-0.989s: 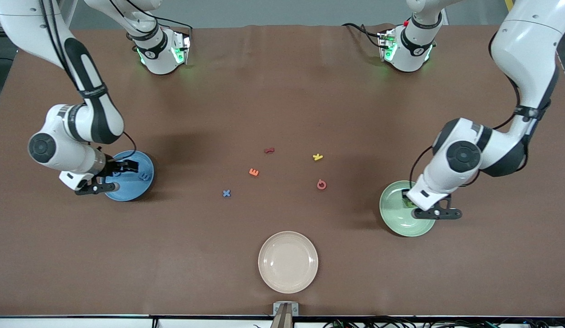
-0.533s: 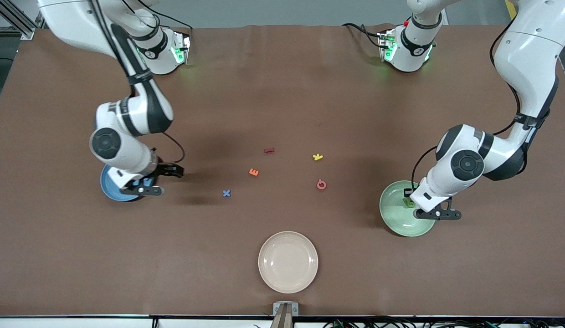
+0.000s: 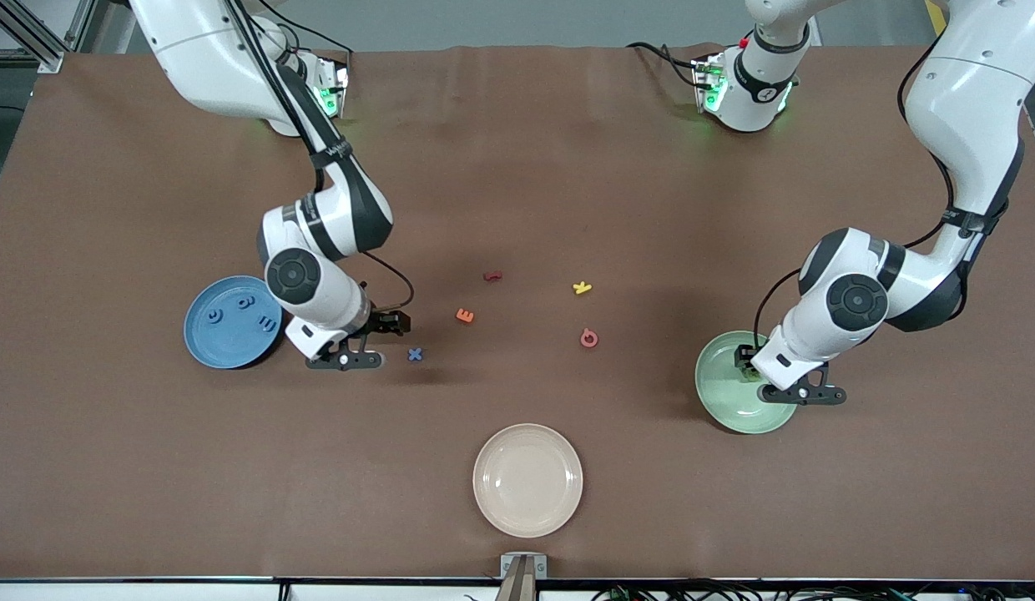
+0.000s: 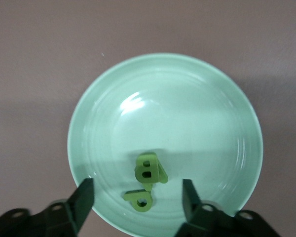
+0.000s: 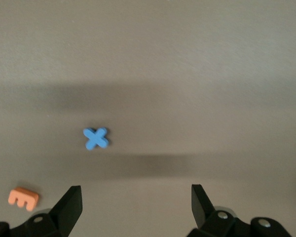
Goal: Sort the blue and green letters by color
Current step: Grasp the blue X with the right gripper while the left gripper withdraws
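The blue X's crossed arms are the part my right gripper will grab next, so that the X can be sorted into the blue plate (image 3: 202, 344).
A blue X (image 3: 415, 354) lies loose on the brown table and also shows in the right wrist view (image 5: 95, 138). Three blue letters lie in the blue plate (image 3: 202, 344). My right gripper (image 3: 390, 324) is open and empty over the table between that plate and the X, as the right wrist view (image 5: 135, 195) shows. My left gripper (image 3: 744, 365) hangs open over the green plate (image 3: 718, 401). In the left wrist view the green plate (image 4: 187, 94) holds a green B (image 4: 149, 168) and a P-like green letter (image 4: 140, 199), lying between the open fingers of the left gripper (image 4: 137, 190).
An orange E (image 3: 465, 315), a dark red letter (image 3: 493, 275), a yellow Y (image 3: 582, 288) and a pink Q (image 3: 589, 338) lie mid-table. A cream plate (image 3: 527, 479) sits nearest the front camera. The orange E also shows in the right wrist view (image 5: 23, 198).
My right arm has swung from over the blue plate toward the blue X, uncovering the plate and its three letters. My left gripper has stayed over the green plate.
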`<control>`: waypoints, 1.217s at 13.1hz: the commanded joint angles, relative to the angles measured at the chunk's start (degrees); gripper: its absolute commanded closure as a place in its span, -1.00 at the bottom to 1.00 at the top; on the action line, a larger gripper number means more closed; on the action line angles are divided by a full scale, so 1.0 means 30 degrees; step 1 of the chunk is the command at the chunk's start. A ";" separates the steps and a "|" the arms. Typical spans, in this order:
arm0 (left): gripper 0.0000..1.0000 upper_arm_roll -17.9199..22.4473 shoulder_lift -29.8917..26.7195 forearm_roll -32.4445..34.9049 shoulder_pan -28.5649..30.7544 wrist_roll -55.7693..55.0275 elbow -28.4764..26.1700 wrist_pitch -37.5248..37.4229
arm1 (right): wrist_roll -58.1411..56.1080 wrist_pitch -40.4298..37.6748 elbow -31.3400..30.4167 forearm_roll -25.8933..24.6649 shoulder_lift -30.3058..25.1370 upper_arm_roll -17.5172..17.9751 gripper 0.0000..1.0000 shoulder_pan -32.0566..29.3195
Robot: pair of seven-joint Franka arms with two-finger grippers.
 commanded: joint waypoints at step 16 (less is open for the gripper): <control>-1.00 0.1700 -0.7621 -0.3954 -0.2697 0.3879 0.7833 -1.2667 | 0.0145 0.2191 0.2650 0.0750 0.3747 -0.0181 -0.08 0.1303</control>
